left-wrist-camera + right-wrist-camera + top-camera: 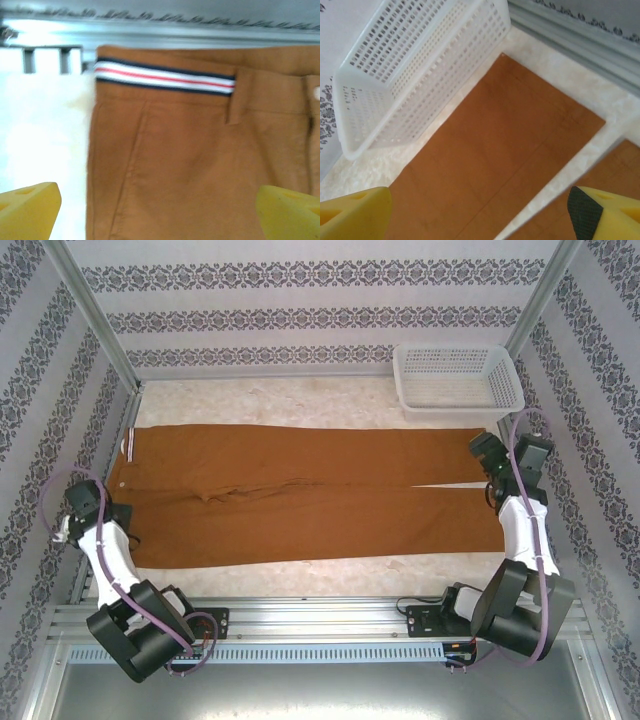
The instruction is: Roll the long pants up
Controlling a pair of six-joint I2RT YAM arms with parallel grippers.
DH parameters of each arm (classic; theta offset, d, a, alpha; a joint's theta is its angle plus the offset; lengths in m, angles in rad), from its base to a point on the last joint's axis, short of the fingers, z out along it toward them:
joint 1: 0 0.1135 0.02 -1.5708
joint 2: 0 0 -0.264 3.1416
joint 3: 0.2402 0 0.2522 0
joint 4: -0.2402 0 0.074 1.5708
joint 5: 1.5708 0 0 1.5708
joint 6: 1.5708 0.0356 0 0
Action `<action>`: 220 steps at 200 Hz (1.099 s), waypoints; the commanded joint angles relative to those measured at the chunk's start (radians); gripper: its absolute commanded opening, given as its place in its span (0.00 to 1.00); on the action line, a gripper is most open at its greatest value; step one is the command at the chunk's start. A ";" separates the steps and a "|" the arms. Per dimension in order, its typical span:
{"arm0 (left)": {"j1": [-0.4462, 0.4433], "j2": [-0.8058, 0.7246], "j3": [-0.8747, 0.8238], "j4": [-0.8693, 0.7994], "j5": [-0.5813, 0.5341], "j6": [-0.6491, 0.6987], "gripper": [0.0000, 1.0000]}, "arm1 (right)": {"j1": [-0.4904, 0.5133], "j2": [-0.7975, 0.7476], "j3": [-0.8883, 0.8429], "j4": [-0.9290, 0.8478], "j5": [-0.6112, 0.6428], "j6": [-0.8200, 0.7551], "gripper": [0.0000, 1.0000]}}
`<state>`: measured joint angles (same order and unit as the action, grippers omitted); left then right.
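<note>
The right gripper grabs the near leg's outer side edge a little way in from the hem [501,547] next. Then the near leg folds over the far leg [340,455] for rolling.
The long pants [300,495] lie flat across the table, rust-brown, with the waist at the left and both legs running to the right. My left gripper [98,503] hovers over the waist corner. In the left wrist view it [160,215] is open, yellow fingertips [27,210] wide apart above the fabric [190,160], below a striped waistband [165,80]. My right gripper [487,455] hangs over the leg ends. Seen from the right wrist, it [480,215] is open above the far leg's hem [505,155], nothing between its fingers.
A white lattice basket [457,378] stands at the back right, close beside the far leg end; it is also in the right wrist view [415,70]. Metal frame rails run along the table's left side [150,30] and near edge [320,615]. Patterned walls close in three sides.
</note>
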<state>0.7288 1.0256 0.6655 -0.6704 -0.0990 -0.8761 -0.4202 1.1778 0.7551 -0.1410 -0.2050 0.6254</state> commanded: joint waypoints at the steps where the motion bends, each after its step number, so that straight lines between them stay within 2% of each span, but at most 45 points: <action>1: 0.009 0.016 -0.059 -0.047 -0.089 -0.097 1.00 | -0.021 -0.027 -0.029 -0.088 -0.011 0.034 0.91; 21: 0.019 0.048 -0.106 -0.016 -0.156 -0.138 1.00 | -0.041 -0.040 -0.041 -0.128 -0.015 0.031 0.88; 52: 0.038 0.113 -0.155 0.148 -0.123 -0.142 1.00 | -0.070 -0.078 -0.080 -0.145 -0.037 0.024 0.88; 101: 0.043 0.285 -0.079 0.229 -0.134 -0.146 1.00 | -0.106 -0.128 -0.095 -0.191 -0.027 0.004 0.88; 134: 0.043 0.357 -0.037 0.261 -0.129 -0.155 1.00 | -0.134 -0.166 -0.105 -0.271 0.068 0.018 0.87; 140: 0.043 0.371 -0.028 0.264 -0.124 -0.152 0.95 | -0.148 -0.171 -0.107 -0.297 0.090 0.022 0.87; 157: 0.043 0.398 -0.018 0.280 -0.095 -0.140 0.31 | -0.211 -0.175 -0.112 -0.401 0.127 0.050 0.87; 165: 0.043 0.406 -0.016 0.285 -0.081 -0.139 0.11 | -0.250 -0.178 -0.119 -0.450 0.110 0.069 0.86; 171: 0.043 0.412 -0.016 0.288 -0.073 -0.138 0.01 | -0.278 -0.182 -0.128 -0.481 0.089 0.081 0.85; 194: 0.044 0.417 -0.025 0.294 -0.042 -0.153 0.00 | -0.328 -0.211 -0.176 -0.566 0.068 0.104 0.81; 220: 0.043 0.416 -0.034 0.301 -0.018 -0.159 0.00 | -0.347 -0.232 -0.235 -0.617 0.053 0.136 0.72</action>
<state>0.7612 1.4143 0.6502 -0.3882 -0.1638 -1.0157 -0.7528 0.9710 0.5709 -0.6361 -0.1432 0.7139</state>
